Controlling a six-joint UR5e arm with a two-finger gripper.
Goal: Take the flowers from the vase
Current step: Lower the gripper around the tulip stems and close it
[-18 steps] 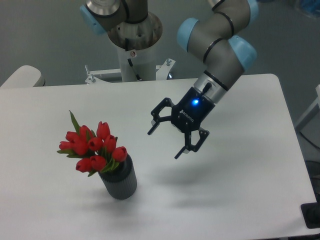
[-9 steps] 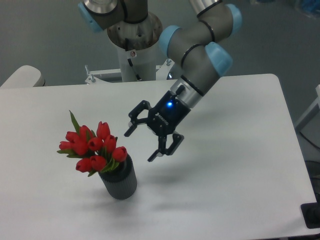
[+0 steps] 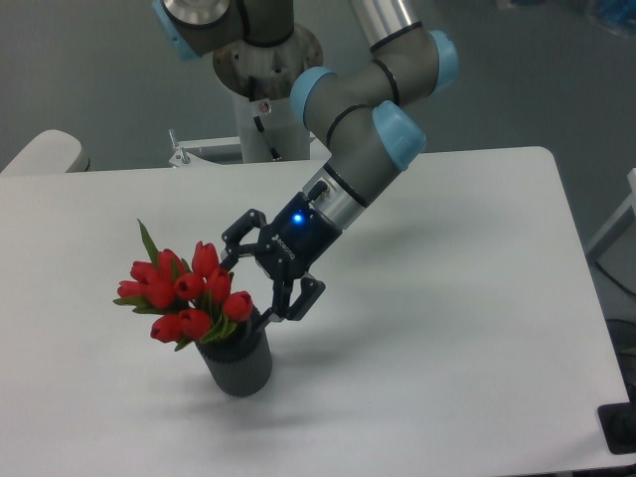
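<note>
My gripper will next take hold of the flowers point(image 3: 186, 294) by their stems, below the clustered red buds, to lift them out of the vase point(image 3: 238, 364).
The flowers point(image 3: 186, 294), a tight bunch of red tulip buds with a few green leaves, stand in the vase point(image 3: 238, 364), a small dark grey ribbed cylinder at the front left of the white table point(image 3: 477, 328). My gripper point(image 3: 244, 292) is open and tilted down to the left, just right of the bunch. Its upper finger point(image 3: 235, 248) reaches to the top right buds and its lower finger point(image 3: 282, 304) sits by the vase's mouth. Nothing is held between the fingers.
The arm's base column point(image 3: 263, 109) stands at the table's far edge, behind the vase. A pale rounded object point(image 3: 45, 154) lies past the far left corner. A dark object point(image 3: 619, 429) sits beyond the front right corner.
The gripper has swept left and slightly down across the table, from the middle to right beside the flowers. It stays open. The flowers and vase have not moved.
</note>
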